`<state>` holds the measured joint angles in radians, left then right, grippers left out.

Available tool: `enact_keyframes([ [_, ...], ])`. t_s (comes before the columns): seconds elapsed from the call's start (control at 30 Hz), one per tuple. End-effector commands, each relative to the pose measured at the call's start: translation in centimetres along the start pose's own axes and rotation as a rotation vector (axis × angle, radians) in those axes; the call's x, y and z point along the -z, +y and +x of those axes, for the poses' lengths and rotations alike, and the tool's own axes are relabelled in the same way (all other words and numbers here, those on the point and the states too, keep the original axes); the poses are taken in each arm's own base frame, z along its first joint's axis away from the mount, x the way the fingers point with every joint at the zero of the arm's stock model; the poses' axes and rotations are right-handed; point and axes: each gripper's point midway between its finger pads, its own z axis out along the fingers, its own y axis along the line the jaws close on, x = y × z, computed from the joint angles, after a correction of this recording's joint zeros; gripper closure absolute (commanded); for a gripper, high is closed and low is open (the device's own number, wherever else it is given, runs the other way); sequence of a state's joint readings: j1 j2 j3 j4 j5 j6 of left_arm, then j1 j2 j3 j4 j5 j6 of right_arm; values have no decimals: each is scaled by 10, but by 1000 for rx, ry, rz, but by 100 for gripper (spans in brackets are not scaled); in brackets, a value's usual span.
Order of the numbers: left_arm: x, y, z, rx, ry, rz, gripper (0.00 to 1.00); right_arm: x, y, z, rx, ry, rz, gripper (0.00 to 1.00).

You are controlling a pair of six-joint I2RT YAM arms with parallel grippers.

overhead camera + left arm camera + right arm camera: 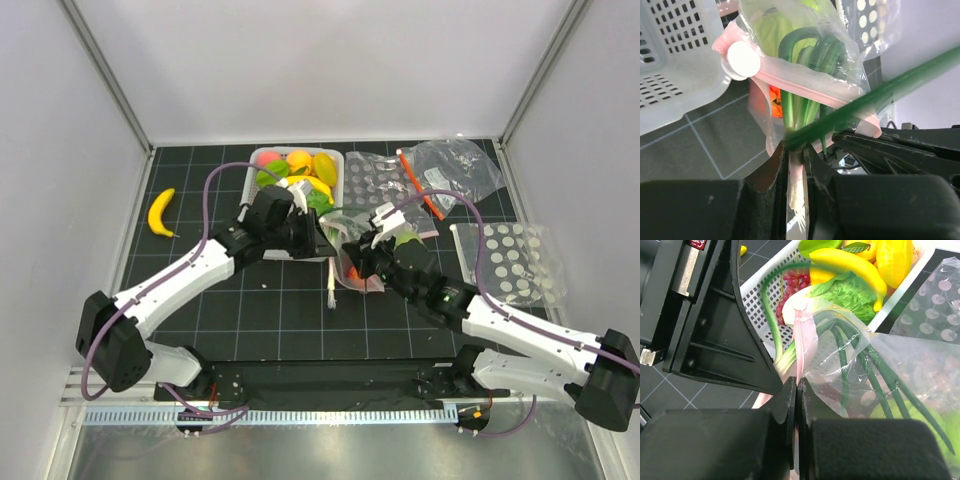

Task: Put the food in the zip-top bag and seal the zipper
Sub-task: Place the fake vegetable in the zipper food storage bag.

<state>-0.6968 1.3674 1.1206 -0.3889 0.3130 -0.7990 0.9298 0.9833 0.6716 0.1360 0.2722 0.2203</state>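
The pale stalk hangs outside and only leaves reach past the pink zipper (pixel 805 82), so my left gripper should stay closed on it and first move about 9 cm to the right and about 3 cm down to bring it into the bag, then let go.
The transparent zip-top bag (pixel 385 235) hangs between my two grippers beside the white basket. My left gripper (pixel 796 150) is shut on the pale stalk of a toy green onion (pixel 800 120), whose green leaves reach into the bag (pixel 840 45) past the pink zipper (pixel 805 82). My right gripper (pixel 797 387) is shut on the pink zipper strip (pixel 804 335) at the bag's mouth edge. A green piece and an orange-red piece (pixel 775 95) lie inside the bag. A banana (pixel 850 265), lettuce (pixel 850 292) and grapes (pixel 792 282) lie in the basket (pixel 760 295).
The white mesh basket (pixel 262 160) stands at the back centre. A loose yellow banana (pixel 161 212) lies far left. A clear bag with an orange-red strip (pixel 450 175) and two dotted bags (pixel 375 180) (pixel 515 260) lie to the right.
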Motion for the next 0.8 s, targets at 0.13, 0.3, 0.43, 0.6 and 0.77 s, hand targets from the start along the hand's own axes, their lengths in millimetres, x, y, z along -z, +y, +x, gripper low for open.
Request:
enact_keyframes([
  [0.13,-11,-12,-15,99,-44,57,98,9,11,-26,-47,-107,-47,99],
  [0.3,-26,-10,-26,146,-103,71,100,6,19,-22,-52,-101,-76,99],
  [0.43,-26,-2,-39,154,-199,49,100,8,26,-25,-74,-114,-114,99],
  [0.6,-29,21,-55,95,-321,-69,100,16,28,-34,-114,-151,-127,99],
  [0.77,-39,15,-55,46,-404,-102,100,21,24,-43,-213,-186,-102,99],
])
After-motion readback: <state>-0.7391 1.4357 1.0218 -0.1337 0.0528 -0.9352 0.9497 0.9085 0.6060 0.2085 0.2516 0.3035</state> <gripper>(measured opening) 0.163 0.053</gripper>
